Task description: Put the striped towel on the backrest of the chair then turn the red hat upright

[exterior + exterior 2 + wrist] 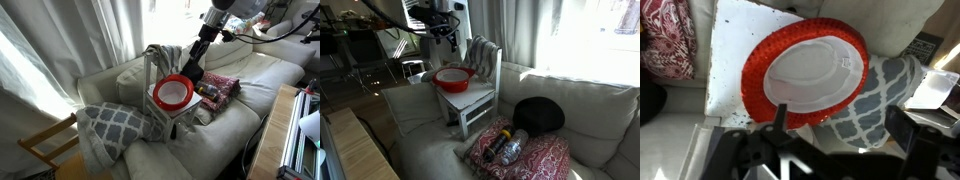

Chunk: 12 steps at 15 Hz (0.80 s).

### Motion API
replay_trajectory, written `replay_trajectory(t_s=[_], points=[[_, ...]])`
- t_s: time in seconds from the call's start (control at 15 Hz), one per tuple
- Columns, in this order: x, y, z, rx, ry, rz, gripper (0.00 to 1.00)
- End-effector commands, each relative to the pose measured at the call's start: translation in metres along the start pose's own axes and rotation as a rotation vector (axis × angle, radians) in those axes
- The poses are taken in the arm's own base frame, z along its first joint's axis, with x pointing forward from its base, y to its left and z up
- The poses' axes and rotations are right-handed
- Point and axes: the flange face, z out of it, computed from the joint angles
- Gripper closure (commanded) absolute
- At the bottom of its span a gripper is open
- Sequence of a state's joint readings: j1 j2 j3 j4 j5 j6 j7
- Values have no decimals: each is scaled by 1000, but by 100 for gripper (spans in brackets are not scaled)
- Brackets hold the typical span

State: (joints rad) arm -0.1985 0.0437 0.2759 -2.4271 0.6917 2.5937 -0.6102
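Observation:
The gripper needs to grab the red hat's rim next, on the side toward the red patterned cloth bundle, with one finger inside, to turn the hat upright.
The red hat (172, 93) lies upside down on the seat of the white chair (178, 118), with its white inside facing up. It also shows in an exterior view (452, 78) and in the wrist view (805, 70). The striped towel (160, 53) hangs over the chair's backrest in both exterior views (481, 50); it is out of the wrist view. My gripper (192, 68) hovers above the hat (448, 40). Its fingers are open and empty (840, 125). The chair (472, 102) stands on the sofa, and its seat shows in the wrist view (728, 60).
A grey lattice pillow (115, 122) lies beside the chair (880, 100). A red patterned cloth bundle (218, 88) sits on the other side (525, 155) (668, 40). A black rounded object (537, 115) rests on the sofa. A light-brown wooden chair (50, 145) stands by the sofa.

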Motion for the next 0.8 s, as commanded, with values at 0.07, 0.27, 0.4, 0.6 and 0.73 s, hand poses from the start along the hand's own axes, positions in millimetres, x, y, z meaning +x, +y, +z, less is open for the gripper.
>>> replay_trajectory(t_s=[0.07,0.27,0.4,0.6,0.73], points=[[-33,25,8,-7,-55,58,0],[-41,36,29,3,-82,92,0],[-43,41,45,21,-91,114,0],[-46,47,71,89,-88,155,0],[-48,54,86,134,-69,183,0]])
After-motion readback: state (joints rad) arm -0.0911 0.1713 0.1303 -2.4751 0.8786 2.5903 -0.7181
